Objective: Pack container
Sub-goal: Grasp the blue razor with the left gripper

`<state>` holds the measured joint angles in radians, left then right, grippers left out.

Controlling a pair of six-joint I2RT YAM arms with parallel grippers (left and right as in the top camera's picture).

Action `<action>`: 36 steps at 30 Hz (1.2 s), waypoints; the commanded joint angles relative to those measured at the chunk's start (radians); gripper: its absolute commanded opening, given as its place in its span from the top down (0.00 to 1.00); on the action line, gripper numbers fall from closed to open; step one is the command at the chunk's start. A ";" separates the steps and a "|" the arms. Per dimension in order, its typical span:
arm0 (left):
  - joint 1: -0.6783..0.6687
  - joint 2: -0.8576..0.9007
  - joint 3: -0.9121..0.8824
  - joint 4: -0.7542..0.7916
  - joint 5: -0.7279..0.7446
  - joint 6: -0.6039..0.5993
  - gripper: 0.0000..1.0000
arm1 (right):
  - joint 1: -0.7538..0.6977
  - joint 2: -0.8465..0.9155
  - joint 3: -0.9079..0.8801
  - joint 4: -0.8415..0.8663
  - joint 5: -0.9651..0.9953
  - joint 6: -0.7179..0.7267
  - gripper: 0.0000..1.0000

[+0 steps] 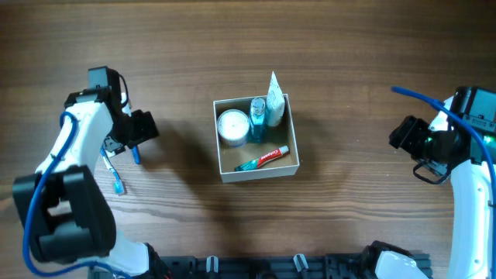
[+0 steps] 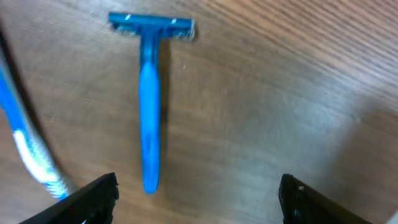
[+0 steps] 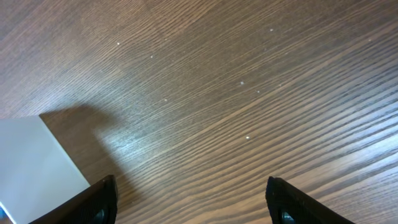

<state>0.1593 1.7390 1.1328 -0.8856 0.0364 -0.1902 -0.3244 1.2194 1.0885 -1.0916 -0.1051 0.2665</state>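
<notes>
The blue razor is still too low for the left gripper to close on: the fingers hover above its handle (image 1: 136, 156) (image 2: 149, 127), short of the tabletop, so the gripper should first go down.
The container (image 1: 262, 173), a square box with white walls and a tan inside, stands mid-table. It holds a round white jar (image 1: 232, 126), a blue bottle (image 1: 257, 116), a white tube (image 1: 274, 97) and a red toothpaste tube (image 1: 264, 159). A blue razor (image 2: 149, 99) lies flat on the wood, its handle end between my left gripper's (image 2: 198, 199) open jaws, untouched. It also shows in the overhead view (image 1: 136, 154). A blue-and-white toothbrush (image 2: 25, 137) lies left of it. My right gripper (image 3: 189, 199) is open and empty over bare wood, right of the container's wall (image 3: 37, 165).
The toothbrush (image 1: 113, 172) lies on the table beside the left arm, near the razor. The left gripper (image 1: 141, 126) is well left of the container, and the right gripper (image 1: 404, 133) is well right of it. Wood-grain table all round.
</notes>
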 commanded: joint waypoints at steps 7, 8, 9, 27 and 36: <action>0.002 0.104 -0.006 0.167 0.019 0.030 0.16 | -0.003 0.001 -0.001 0.000 -0.020 -0.006 0.23; 0.002 0.113 -0.006 0.175 0.019 0.030 0.16 | -0.003 0.001 -0.001 0.000 -0.019 -0.006 0.23; 0.002 0.127 -0.006 0.180 0.019 0.030 0.16 | -0.003 0.001 -0.001 0.000 -0.019 -0.006 0.23; 0.002 0.180 -0.006 0.130 0.019 0.029 0.92 | -0.003 0.001 -0.001 0.000 -0.019 -0.010 0.23; -0.087 -0.129 0.064 -0.025 0.005 0.141 0.96 | -0.003 0.001 -0.001 0.007 -0.019 -0.013 0.23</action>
<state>0.1417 1.7935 1.1366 -0.8764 0.0284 -0.1387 -0.3244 1.2194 1.0885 -1.0901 -0.1120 0.2630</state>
